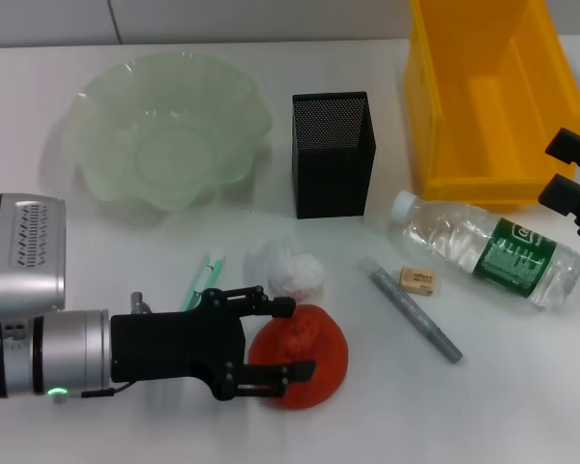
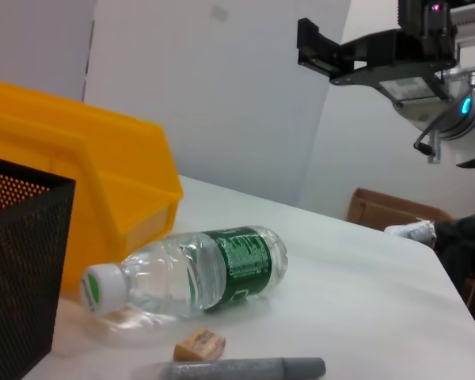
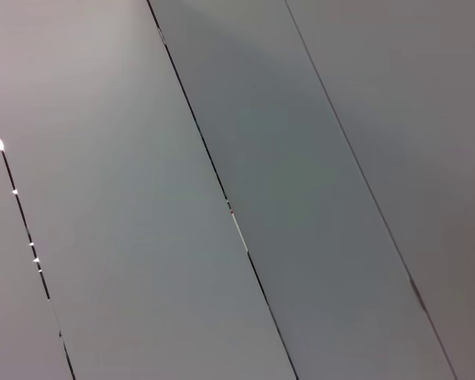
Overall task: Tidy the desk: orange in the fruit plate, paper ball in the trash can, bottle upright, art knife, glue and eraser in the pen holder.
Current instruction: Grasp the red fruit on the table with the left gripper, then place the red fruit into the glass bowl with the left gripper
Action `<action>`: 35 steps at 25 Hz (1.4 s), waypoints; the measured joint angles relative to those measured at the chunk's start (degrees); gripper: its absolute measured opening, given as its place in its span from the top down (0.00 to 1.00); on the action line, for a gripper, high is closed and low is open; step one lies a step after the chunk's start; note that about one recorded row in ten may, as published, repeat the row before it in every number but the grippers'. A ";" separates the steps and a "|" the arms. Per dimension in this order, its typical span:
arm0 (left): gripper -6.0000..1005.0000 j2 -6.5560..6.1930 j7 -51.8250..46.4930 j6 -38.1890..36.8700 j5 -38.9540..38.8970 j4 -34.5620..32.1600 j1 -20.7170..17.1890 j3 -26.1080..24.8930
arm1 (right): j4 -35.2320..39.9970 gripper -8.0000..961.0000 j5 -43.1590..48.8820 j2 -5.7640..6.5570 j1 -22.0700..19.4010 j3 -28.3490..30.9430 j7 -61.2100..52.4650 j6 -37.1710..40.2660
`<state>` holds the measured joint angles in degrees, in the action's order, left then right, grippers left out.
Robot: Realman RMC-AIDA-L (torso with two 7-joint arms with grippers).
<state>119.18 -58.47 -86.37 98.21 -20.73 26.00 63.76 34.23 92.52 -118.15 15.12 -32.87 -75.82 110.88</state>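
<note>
My left gripper's fingers are already on either side of the raised top of the orange in the head view, so it's time to close and my left gripper should grip the orange there next.
The red fruit (image 1: 314,372) lies near the table's front edge. My left gripper (image 1: 292,338) hangs open over it, one finger on each side of its top. Just behind it sits the white paper ball (image 1: 288,269), with the green art knife (image 1: 203,278) to the left. The grey glue stick (image 1: 414,314) and the tan eraser (image 1: 418,280) lie to the right. The bottle (image 1: 488,249) lies on its side; the left wrist view shows that bottle (image 2: 198,273) too. The pen holder (image 1: 332,153) stands upright. My right gripper (image 1: 564,169) waits open at the right edge.
A pale green fruit plate (image 1: 97,116) sits at the back left. A yellow bin (image 1: 435,116) stands at the back right, beside the pen holder. The left wrist view shows the bin (image 2: 103,182), the eraser (image 2: 199,345) and the glue stick (image 2: 245,369).
</note>
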 joint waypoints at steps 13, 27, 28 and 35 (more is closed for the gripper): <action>0.29 0.00 1.91 0.08 -1.20 2.16 0.11 0.22 | -0.05 0.15 0.06 0.46 0.15 0.43 -1.62 0.03; 0.34 0.00 5.77 0.71 -1.26 4.74 0.47 -0.08 | -0.05 0.15 0.06 0.59 1.51 0.05 -3.93 -0.06; 0.44 0.00 5.77 0.72 -1.28 4.87 0.47 -0.22 | -0.05 0.15 0.06 0.59 1.50 0.07 -4.07 -0.05; 0.76 0.00 5.45 0.15 -1.81 4.94 0.45 -0.41 | -0.07 0.15 0.03 0.46 1.21 0.20 -4.25 -0.06</action>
<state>119.18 -53.02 -86.22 96.40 -15.79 26.45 63.36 34.16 92.55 -117.69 16.32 -32.67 -80.07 110.82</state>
